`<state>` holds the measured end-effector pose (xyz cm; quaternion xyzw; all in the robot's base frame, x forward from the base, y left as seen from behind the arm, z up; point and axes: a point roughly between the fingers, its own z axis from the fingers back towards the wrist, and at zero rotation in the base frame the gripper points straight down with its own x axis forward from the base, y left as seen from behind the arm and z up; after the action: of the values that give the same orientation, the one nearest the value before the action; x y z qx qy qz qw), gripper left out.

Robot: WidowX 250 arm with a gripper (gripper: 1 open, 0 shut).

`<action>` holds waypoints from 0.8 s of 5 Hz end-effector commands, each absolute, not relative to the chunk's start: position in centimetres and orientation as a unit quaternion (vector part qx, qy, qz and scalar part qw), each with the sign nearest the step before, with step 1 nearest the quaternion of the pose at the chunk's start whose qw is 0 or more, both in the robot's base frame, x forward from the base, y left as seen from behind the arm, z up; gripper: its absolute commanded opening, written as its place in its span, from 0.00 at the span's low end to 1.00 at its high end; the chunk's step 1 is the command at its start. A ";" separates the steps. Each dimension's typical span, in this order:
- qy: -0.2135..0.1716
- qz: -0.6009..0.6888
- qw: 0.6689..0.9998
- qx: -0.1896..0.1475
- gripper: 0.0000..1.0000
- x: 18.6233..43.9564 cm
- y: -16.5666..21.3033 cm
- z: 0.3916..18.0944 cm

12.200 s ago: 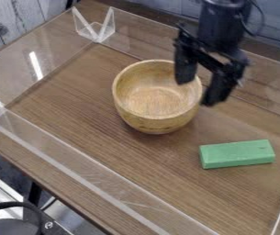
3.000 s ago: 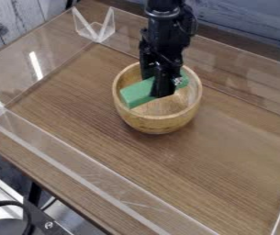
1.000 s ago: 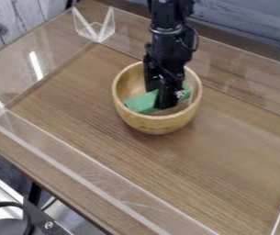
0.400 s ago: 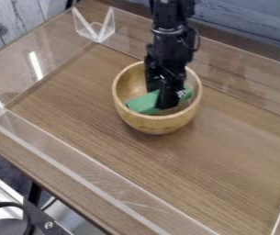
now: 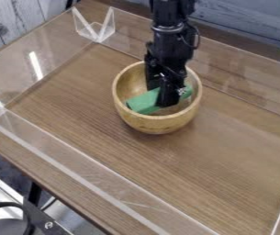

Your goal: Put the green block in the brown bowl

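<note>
The green block (image 5: 143,100) sits low inside the brown bowl, below the bowl's rim, and would rest there, so my gripper needs to release it.
The brown bowl (image 5: 136,117) stands on the wooden table a little behind its middle. Inside it lies the green block (image 5: 143,100), tilted, its ends showing on either side of the black fingers. My gripper (image 5: 167,95) reaches straight down into the bowl from above, its black fingers shut on the green block's middle. The block's underside and the bowl's floor beneath it are hidden.
A clear acrylic wall (image 5: 56,138) runs around the wooden table (image 5: 204,174). A small clear stand (image 5: 93,25) sits at the back left corner. The arm's black column (image 5: 171,23) rises over the bowl's back rim.
None over the last second. Earlier, the block was carried from the table's right side into the bowl and lowered there.
</note>
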<state>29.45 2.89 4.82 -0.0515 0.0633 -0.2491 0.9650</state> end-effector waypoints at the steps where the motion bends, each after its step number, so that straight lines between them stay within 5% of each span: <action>1: 0.033 -0.243 0.969 -0.042 0.00 30.7 3.4 6.5; 2: 0.033 -0.239 0.970 -0.042 1.00 30.8 3.5 6.9; 4: 0.021 -0.231 0.972 -0.037 1.00 30.9 3.8 8.3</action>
<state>29.69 3.39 5.56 -0.0549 0.0685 -0.2332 0.9685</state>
